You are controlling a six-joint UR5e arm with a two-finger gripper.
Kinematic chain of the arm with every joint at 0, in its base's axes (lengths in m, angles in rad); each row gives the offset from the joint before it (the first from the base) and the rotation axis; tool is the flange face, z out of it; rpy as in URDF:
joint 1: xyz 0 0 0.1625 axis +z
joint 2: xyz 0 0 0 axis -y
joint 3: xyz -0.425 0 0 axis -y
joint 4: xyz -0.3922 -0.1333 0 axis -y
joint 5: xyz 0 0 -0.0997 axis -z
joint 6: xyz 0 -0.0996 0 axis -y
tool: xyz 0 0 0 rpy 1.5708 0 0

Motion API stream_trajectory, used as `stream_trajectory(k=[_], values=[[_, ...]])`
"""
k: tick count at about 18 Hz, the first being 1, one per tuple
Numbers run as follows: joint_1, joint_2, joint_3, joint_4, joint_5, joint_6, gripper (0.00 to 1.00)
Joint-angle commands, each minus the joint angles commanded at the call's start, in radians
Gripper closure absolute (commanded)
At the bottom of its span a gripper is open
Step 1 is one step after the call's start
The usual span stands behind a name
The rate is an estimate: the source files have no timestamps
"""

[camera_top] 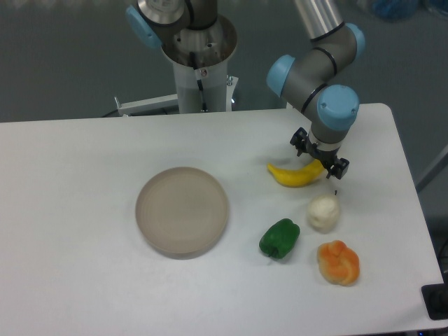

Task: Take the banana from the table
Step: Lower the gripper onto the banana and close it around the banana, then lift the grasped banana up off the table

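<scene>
Next, my gripper reaches the banana and takes hold of its tip end (pixel 318 168), leaving its curved body (pixel 294 178) free.
The banana (pixel 292 175) is bright yellow and curved, and lies on the white table (pixel 84 210) right of centre. My gripper (pixel 320 159) points straight down over the banana's right end. Its black jaws stick out on both sides of the wrist, spread across that end. The fingertips show below the wrist. The jaws look open around the banana's tip. The banana seems to rest on the table.
A round beige plate (pixel 182 210) sits left of the banana. A white round item (pixel 323 212), a green pepper (pixel 280 238) and a lumpy orange-yellow item (pixel 339 262) lie just in front of the banana. The robot's base (pixel 199 63) stands at the table's back edge.
</scene>
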Motion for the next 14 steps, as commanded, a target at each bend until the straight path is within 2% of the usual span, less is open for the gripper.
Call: stream_trajectory(k=[2, 3, 5, 7, 8, 14], values=[[0.0, 0.0, 0.002, 0.002, 0.0, -0.002, 0.0], [0.0, 0.0, 0.002, 0.005, -0.002, -0.002, 0.12], [0.003, 0.002, 0.005, 0.005, -0.003, -0.002, 0.47], [0.005, 0.002, 0.009, 0.005, -0.003, 0.0, 0.64], [0.005, 0.002, 0.009, 0.005, -0.003, -0.002, 0.67], [0.018, 0.009, 0.018, 0.003, -0.005, 0.005, 0.67]])
